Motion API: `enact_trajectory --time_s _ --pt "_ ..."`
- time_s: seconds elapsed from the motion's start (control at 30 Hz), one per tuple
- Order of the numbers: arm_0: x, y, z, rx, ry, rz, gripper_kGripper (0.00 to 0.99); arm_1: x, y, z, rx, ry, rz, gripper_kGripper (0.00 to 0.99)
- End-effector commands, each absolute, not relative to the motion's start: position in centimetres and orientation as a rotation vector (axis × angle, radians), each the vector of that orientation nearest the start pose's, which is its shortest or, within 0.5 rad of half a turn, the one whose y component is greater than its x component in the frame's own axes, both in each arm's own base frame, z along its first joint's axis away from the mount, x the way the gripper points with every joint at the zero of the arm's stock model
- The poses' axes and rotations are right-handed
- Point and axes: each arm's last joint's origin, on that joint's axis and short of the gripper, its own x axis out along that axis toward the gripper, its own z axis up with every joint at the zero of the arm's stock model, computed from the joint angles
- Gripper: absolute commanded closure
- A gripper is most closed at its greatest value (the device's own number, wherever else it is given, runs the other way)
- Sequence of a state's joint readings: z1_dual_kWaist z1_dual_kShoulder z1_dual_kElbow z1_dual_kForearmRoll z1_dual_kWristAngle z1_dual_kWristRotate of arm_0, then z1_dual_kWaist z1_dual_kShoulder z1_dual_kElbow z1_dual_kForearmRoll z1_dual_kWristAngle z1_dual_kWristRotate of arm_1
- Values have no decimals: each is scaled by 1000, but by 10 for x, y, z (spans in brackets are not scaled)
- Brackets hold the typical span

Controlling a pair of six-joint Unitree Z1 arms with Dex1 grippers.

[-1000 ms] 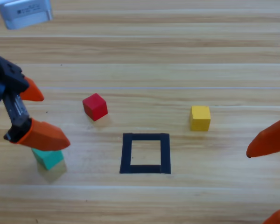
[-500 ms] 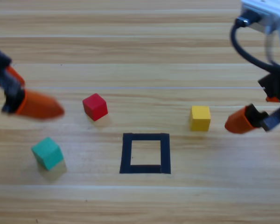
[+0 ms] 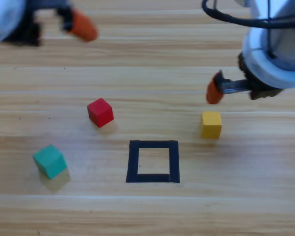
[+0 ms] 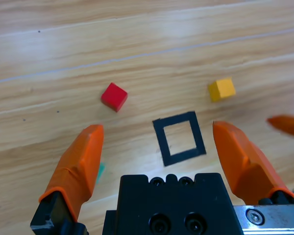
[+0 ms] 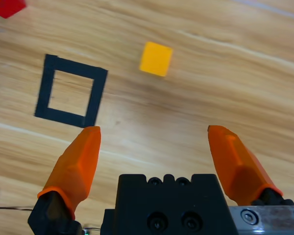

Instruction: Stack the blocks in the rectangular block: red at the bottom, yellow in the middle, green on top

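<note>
I should reach the yellow cube with my right gripper and grab it by its opposite sides. Its top then stays free to carry the green cube point(image 3: 50, 161).
The red point(image 3: 100, 112) cube lies left of centre on the table, the yellow point(image 3: 211, 124) cube right of centre, and the green point(image 3: 50, 160) cube at the lower left. Between them, the black-tape square point(image 3: 132, 161) has only wood inside. My left gripper point(image 3: 81, 24) is high at the top left, far from every cube; the left wrist view shows it open point(image 4: 158, 127) and holding nothing. My right gripper point(image 3: 214, 92) hangs just beyond the yellow cube, and the right wrist view shows it open point(image 5: 154, 129) above bare wood, with the yellow point(image 5: 156, 58) cube ahead of it.
The right arm's grey body point(image 3: 275, 49) and its black cable fill the top right corner. In the left wrist view the red point(image 4: 113, 96) and yellow point(image 4: 221, 89) cubes lie beyond the tape square point(image 4: 160, 143).
The left gripper has swung from the left middle, near the green cube, up to the top left. The right gripper has come in from the right edge to just beyond the yellow cube. The cubes have stayed put.
</note>
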State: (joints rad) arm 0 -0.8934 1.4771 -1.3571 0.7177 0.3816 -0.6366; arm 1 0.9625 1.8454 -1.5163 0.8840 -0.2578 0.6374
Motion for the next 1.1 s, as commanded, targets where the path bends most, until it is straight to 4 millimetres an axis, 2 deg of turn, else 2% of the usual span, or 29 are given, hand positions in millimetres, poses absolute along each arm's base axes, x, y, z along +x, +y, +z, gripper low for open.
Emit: enact_trajectory --time_s 0.03,0.2,0.33,0.53,0.73,1.0,1.1 --pt "244 -230 346 -149 966 -26 42 253 297 269 -98 1281 168 4" --pt "277 -226 323 -272 1061 62 44 260 301 258 -74 1305 131 5" --pt "290 -220 308 -366 1114 143 45 268 302 246 -63 1332 103 5" --pt "309 -217 285 -485 1165 271 44 293 305 220 -42 1384 74 5" --pt "338 -230 264 -505 1230 382 44 309 307 203 -39 1404 63 13" --pt "352 -239 241 -531 1270 451 44 323 307 193 -19 1405 55 42" --pt "358 -236 232 -543 1293 471 44 328 308 185 -9 1411 55 56"
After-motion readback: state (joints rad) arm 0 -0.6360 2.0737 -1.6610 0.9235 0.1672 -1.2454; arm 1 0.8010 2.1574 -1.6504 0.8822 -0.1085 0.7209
